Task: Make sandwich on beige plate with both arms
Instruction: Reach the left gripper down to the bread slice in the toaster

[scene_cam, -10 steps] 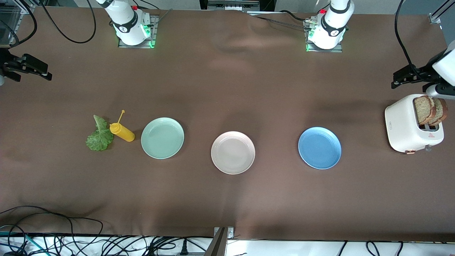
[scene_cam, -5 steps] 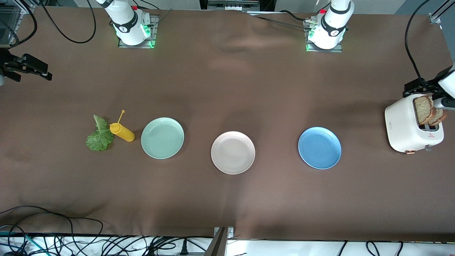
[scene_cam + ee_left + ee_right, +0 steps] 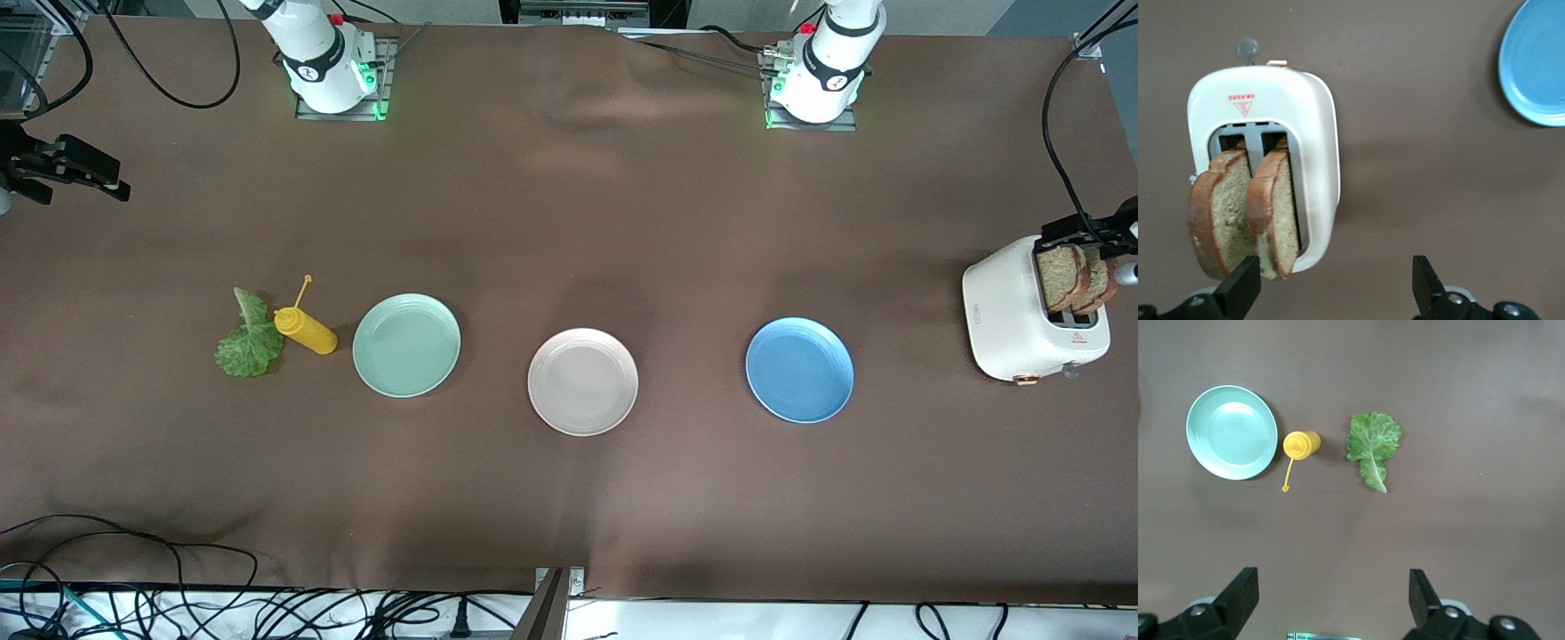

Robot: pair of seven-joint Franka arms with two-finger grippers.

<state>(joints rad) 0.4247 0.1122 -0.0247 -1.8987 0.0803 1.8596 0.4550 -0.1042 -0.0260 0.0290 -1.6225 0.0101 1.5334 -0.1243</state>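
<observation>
My left gripper is to grab a bread slice by its exposed crust edge (image 3: 1263, 220) next, to start the sandwich.
Two brown bread slices (image 3: 1069, 273) stand in a white toaster (image 3: 1009, 324) at the left arm's end of the table. They also show in the left wrist view (image 3: 1245, 217). My left gripper (image 3: 1086, 233) hangs over the toaster, open and empty (image 3: 1336, 280), with one finger (image 3: 1238, 288) by the slices' ends. The beige plate (image 3: 582, 380) lies bare at mid table. A green lettuce leaf (image 3: 249, 342) lies toward the right arm's end, also in the right wrist view (image 3: 1371, 440). My right gripper (image 3: 107, 178) waits open (image 3: 1333, 593) at that end.
A mint green plate (image 3: 406, 345) and a yellow squeeze bottle (image 3: 305, 331) lie between the lettuce and the beige plate. A blue plate (image 3: 799, 370) lies between the beige plate and the toaster. Cables run along the table's front edge.
My left gripper has moved toward the left arm's end of the table and now hangs over the toaster and bread. The right arm has not moved.
</observation>
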